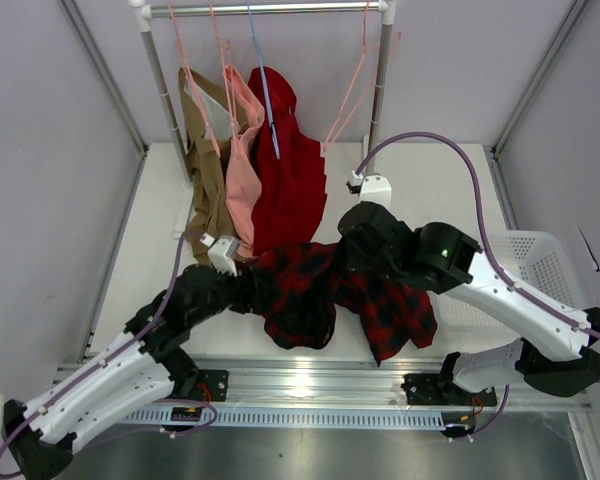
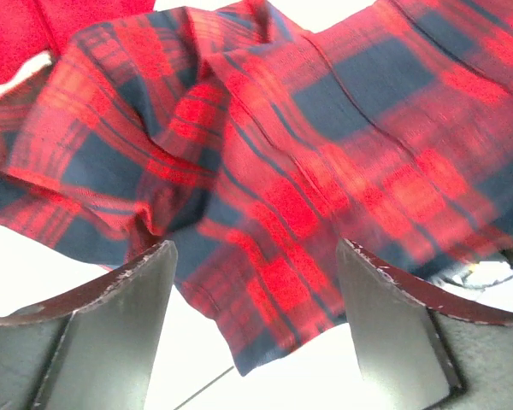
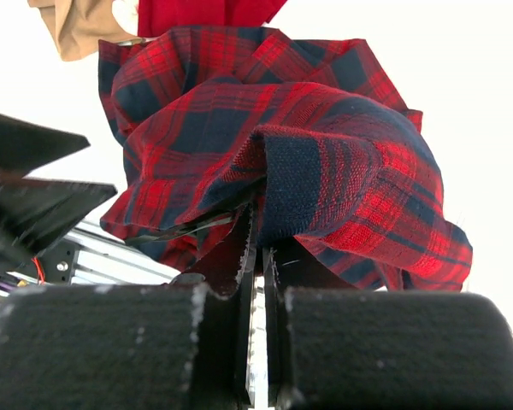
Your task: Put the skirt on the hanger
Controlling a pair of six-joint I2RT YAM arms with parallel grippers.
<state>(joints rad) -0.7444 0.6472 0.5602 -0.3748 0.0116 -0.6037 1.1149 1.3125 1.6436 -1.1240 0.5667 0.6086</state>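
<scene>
I need to spread the skirt open for the hanger, so I need to grab the skirt's free edge (image 1: 263, 283) (image 2: 255, 306) with my left gripper, across from my right gripper's fold.
The red-and-black tartan skirt (image 1: 320, 290) hangs bunched just above the table's front middle. My right gripper (image 1: 348, 262) is shut on a fold of the skirt's upper edge, and in the right wrist view the cloth (image 3: 308, 162) bulges out above the closed jaws of the gripper (image 3: 261, 231). My left gripper (image 1: 252, 290) is at the skirt's left side. Its fingers (image 2: 145, 282) stand wide apart, with the skirt (image 2: 274, 171) hanging just ahead of them and nothing gripped. The pale-pink hanger (image 1: 352, 95) hangs empty on the rack's rod at the back right.
On the rack (image 1: 380, 90) hang a tan garment (image 1: 205, 170), a pink garment (image 1: 242, 170) and a plain red garment (image 1: 285, 170) on a blue hanger (image 1: 265, 90). A white basket (image 1: 540, 260) stands at the right.
</scene>
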